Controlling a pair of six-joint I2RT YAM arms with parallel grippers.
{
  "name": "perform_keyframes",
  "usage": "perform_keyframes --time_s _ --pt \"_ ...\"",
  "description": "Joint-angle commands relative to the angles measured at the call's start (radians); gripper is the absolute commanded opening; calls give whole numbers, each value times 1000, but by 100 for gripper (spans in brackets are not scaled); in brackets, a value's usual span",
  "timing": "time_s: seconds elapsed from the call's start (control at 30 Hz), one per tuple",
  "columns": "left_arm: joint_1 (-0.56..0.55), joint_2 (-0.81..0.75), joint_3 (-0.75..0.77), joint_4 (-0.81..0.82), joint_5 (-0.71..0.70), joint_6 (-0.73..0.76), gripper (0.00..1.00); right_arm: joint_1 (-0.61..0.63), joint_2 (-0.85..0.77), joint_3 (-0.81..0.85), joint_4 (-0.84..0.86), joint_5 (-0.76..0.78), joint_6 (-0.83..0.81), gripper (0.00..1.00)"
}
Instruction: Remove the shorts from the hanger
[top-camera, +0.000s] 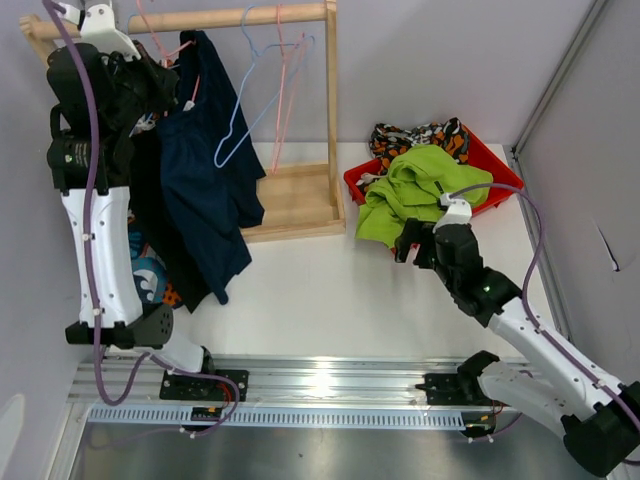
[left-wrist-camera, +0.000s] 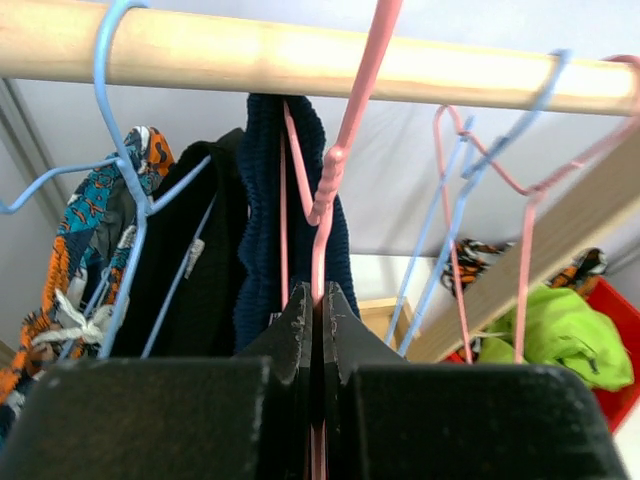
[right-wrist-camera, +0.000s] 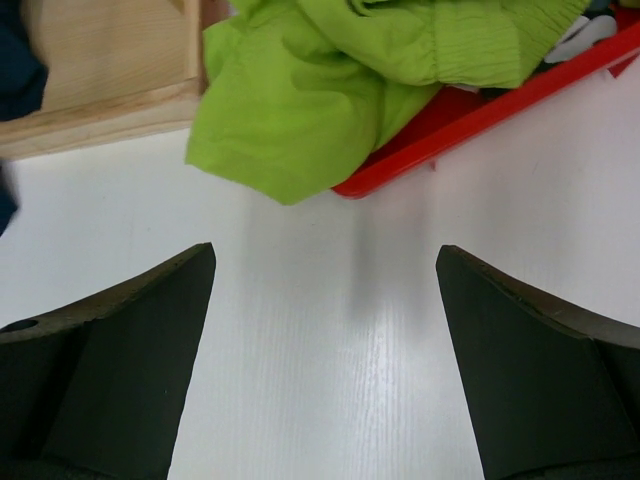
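Note:
The dark navy shorts are on the pink hanger. My right gripper will grab them by their free-hanging end (top-camera: 235, 268) next, away from the hanger, to pull them off it.
My left gripper (left-wrist-camera: 318, 292) is raised at the wooden rod (left-wrist-camera: 300, 60) and shut on the wire of a pink hanger (left-wrist-camera: 335, 170). Dark navy shorts (left-wrist-camera: 262, 200) hang on that hanger and drop long in the top view (top-camera: 205, 175). Black shorts (left-wrist-camera: 190, 270) and blue-orange patterned shorts (left-wrist-camera: 85, 230) hang on a blue hanger (left-wrist-camera: 125, 170) to the left. Lime green shorts (top-camera: 415, 185) and camouflage shorts (top-camera: 420, 135) lie in the red tray (top-camera: 490, 160). My right gripper (top-camera: 407, 245) is open and empty above the table, just short of the green shorts (right-wrist-camera: 320, 90).
Several empty blue and pink hangers (top-camera: 265, 95) hang on the rod to the right. The rack's wooden base (top-camera: 295, 200) stands between the hanging shorts and the red tray (right-wrist-camera: 480, 110). White walls close in at the left and right.

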Motion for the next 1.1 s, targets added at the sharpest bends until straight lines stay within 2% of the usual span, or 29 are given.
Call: perform_keyframes --time_s 0.0,0.07,0.1,0.2,0.23,0.33,0.47,0.57,0.6,0.83,1.07 --pt "-32 -114 -34 126 67 -32 0 143 -23 94 -4 88 -2 99" --pt "-38 -193 -150 166 76 -41 0 232 -17 118 13 118 -33 99" --pt "-42 -217 -178 176 78 -46 0 334 -11 148 25 131 -46 99" --pt "-52 -306 -340 202 79 -67 0 505 44 211 79 206 -111 99" --pt "-55 -325 -370 216 81 -70 0 613 99 270 109 224 -129 99" --pt "-60 -384 -495 267 73 -87 0 784 219 386 157 315 -206 99" --pt "-68 -408 -563 284 64 -102 0 872 496 648 204 332 -255 100" --pt "-71 -414 -577 290 70 -99 0 910 628 784 224 332 -290 99" --pt "-71 -412 -569 284 71 -96 0 930 708 876 224 329 -296 100" --pt "-71 -414 -568 253 85 -84 0 979 996 1238 183 330 -309 99" --pt "-71 -438 -562 230 131 -89 0 961 1152 1366 214 390 -303 97"
